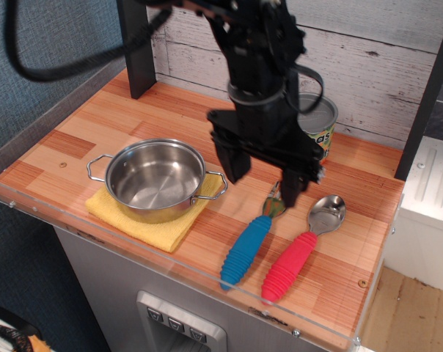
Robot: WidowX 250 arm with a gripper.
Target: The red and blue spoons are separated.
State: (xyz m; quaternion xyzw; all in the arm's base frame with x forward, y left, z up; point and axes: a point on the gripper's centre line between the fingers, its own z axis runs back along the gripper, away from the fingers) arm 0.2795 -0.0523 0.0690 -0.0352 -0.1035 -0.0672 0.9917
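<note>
I need to separate the red spoon from the blue utensil [245, 249], so my gripper should next grab the red spoon by its handle's end beside the metal bowl [308, 239].
The red spoon [293, 258] lies at the front right of the wooden counter, its shiny bowl pointing back. The blue utensil [245, 249] lies just left of it, nearly parallel, a small gap between the handles; its fork tines are mostly hidden behind my gripper. My black gripper [262, 176] hangs over the counter above the blue utensil's head. Its two fingers are spread wide and hold nothing.
A steel pot [154, 179] sits on a yellow cloth [137, 220] at the front left. A "Peas & Carrots" can [320, 126] stands behind the gripper, partly hidden. A clear plastic lip [207, 282] edges the counter front. A black post [137, 48] stands at the back left.
</note>
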